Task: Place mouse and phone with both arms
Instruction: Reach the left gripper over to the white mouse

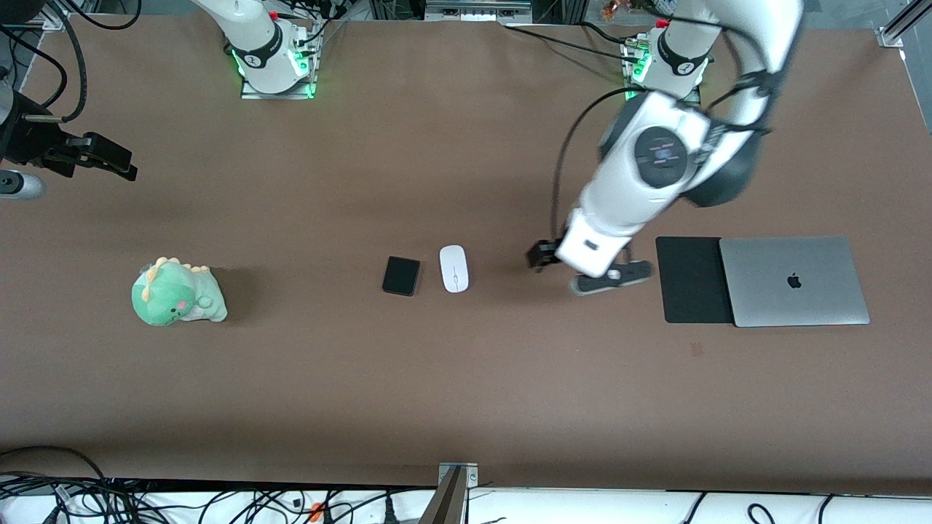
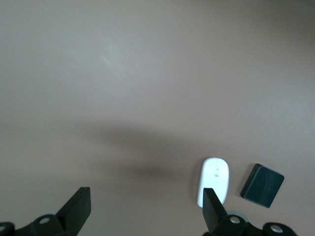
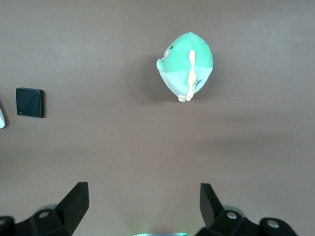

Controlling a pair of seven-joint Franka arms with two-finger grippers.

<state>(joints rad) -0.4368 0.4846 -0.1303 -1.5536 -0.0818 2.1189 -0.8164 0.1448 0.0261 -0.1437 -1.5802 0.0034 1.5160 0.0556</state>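
Observation:
My left gripper grabs the white mouse [image 1: 453,268] by its rear sides next and sets it on the black mouse pad [image 1: 694,281].
The white mouse [image 1: 453,268] and the black phone [image 1: 401,276] lie side by side on the brown table, the phone toward the right arm's end. My left gripper [image 1: 540,256] is open and empty, over bare table between the mouse and the black mouse pad [image 1: 692,280]. In the left wrist view the mouse [image 2: 213,179] and phone [image 2: 263,185] show past one fingertip [image 2: 209,201] of the left gripper [image 2: 146,204]. My right gripper [image 1: 116,161] is open and empty, over the table's right-arm end. The right wrist view shows the right gripper [image 3: 144,201] and the phone [image 3: 30,102].
A closed grey laptop [image 1: 794,280] partly overlaps the mouse pad at the left arm's end. A green plush dinosaur [image 1: 177,293] sits toward the right arm's end and also shows in the right wrist view [image 3: 188,65]. Cables run along the table's near edge.

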